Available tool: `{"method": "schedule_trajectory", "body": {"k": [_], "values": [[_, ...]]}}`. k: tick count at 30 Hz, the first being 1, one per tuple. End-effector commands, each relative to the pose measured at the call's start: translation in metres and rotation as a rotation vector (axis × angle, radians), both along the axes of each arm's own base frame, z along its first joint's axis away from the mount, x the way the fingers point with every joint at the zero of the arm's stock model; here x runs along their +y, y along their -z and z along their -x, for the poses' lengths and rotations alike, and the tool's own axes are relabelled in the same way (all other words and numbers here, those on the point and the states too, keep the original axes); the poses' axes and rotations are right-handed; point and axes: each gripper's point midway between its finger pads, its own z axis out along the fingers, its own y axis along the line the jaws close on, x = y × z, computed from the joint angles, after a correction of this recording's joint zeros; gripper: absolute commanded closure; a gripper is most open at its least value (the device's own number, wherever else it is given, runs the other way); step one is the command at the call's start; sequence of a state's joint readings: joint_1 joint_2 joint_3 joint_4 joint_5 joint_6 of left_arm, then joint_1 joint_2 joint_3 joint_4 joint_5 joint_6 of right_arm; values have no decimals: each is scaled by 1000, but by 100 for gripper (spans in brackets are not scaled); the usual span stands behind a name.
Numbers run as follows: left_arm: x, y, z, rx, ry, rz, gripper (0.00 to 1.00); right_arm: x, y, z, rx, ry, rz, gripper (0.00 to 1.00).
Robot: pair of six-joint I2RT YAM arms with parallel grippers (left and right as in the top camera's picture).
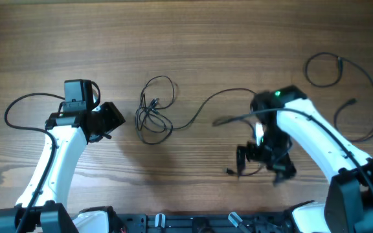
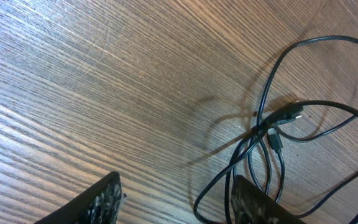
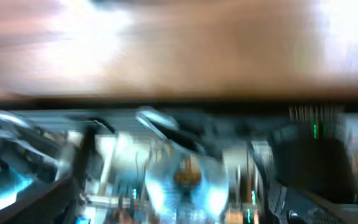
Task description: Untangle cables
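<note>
The left gripper grabs the black cable by its loose outer loop [image 1: 138,125] [image 2: 204,193] next, leaving the plugs free, to untangle the heap of cables.
A bunch of thin black cables [image 1: 154,111] lies in loose loops left of centre, and one strand [image 1: 212,100] runs right toward my right arm. In the left wrist view the loops [image 2: 272,134] cross around two small plugs [image 2: 286,116], and one loop lies around my right finger. My left gripper [image 1: 112,120] is open and empty just left of the bunch; its fingers [image 2: 179,205] stand partly apart. Another thin cable [image 1: 358,84] lies looped at the far right. My right gripper [image 1: 262,162] is blurred near the front, with its fingers apart and nothing seen between them.
The right wrist view is heavily blurred and shows the table's front edge [image 3: 166,102] with the robot base hardware [image 3: 185,180] beyond it. A thicker black arm cable [image 1: 18,107] arcs at the far left. The table is bare wood [image 1: 193,39].
</note>
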State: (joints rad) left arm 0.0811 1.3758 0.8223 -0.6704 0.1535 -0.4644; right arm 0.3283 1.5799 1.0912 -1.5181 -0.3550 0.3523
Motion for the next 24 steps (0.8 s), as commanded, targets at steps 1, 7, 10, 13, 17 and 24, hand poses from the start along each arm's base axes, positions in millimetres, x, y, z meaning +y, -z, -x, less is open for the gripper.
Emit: {"method": "schedule_trajectory", "body": {"k": [1,7,10,13,17,24], "values": [[3,4,2,8,6,-14,41,20,-40,-73,-316,-43,-119,0],[3,4,2,8,6,-13,39,50,-77,-156,-697,-71,-203,0],[0,3,1,2,13,5,36,64,-74,-159,-700,-61,-214,0],[-15,-3,-8,-44,47,89,35,76,-62,-156,-678,-53,-199,0],[-35,-13,-19,-104,99,179,35,68,-39,-154,-615,51,-84,0],[-62,-17,-14,-101,176,246,38,68,-34,-154,-602,47,-79,0]]}}
